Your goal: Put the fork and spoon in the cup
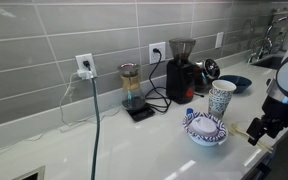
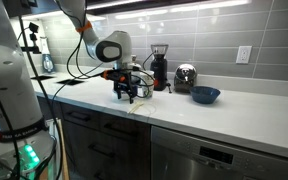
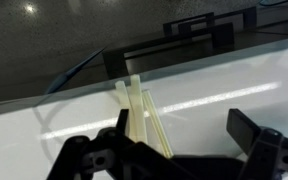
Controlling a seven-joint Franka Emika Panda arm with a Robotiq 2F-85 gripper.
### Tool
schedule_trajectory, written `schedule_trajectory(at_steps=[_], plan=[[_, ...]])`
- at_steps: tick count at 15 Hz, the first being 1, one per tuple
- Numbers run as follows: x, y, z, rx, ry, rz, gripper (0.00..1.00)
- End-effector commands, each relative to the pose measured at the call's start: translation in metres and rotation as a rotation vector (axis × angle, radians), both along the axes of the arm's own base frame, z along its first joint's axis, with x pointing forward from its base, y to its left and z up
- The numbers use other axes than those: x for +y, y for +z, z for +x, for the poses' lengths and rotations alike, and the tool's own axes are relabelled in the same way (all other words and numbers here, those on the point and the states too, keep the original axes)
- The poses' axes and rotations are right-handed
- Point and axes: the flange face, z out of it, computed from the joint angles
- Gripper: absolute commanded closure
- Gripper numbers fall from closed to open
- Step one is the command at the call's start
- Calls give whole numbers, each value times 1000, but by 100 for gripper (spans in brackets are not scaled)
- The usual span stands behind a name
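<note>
The handle ends of the fork and spoon are near the counter's edge. I should grab both together away from those ends, leaving them free to enter the cup (image 1: 221, 98).
The tall white speckled cup (image 1: 221, 98) stands on the white counter beside the black grinder (image 1: 182, 68). In the wrist view, pale cream utensil handles (image 3: 139, 105) lie side by side on the counter near its front edge; which is the fork and which the spoon I cannot tell. My gripper (image 3: 182, 135) is open and hovers low over them, with the handles between the open fingers, nearer the left one. It also shows in both exterior views (image 1: 264, 122) (image 2: 127, 90), at the counter's front edge, in front of the cup.
A wide blue-and-white patterned bowl (image 1: 205, 130) sits close to the gripper. A shallow dark blue dish (image 1: 236, 83) (image 2: 206, 95) lies behind the cup. A scale with a glass carafe (image 1: 132, 90), cables and a sink tap (image 1: 274, 30) are along the wall.
</note>
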Motion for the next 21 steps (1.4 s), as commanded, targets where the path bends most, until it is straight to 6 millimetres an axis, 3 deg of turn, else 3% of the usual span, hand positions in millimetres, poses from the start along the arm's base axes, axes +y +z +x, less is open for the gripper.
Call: schedule_trajectory(at_steps=[1, 13, 14, 15, 21], plan=[[6, -11, 16, -12, 54, -1, 0], [-3, -35, 62, 23, 106, -30, 0], [-5, -38, 64, 28, 100, -26, 7], [-6, -40, 67, 31, 95, -21, 26], [-7, -44, 74, 63, 77, -20, 69]])
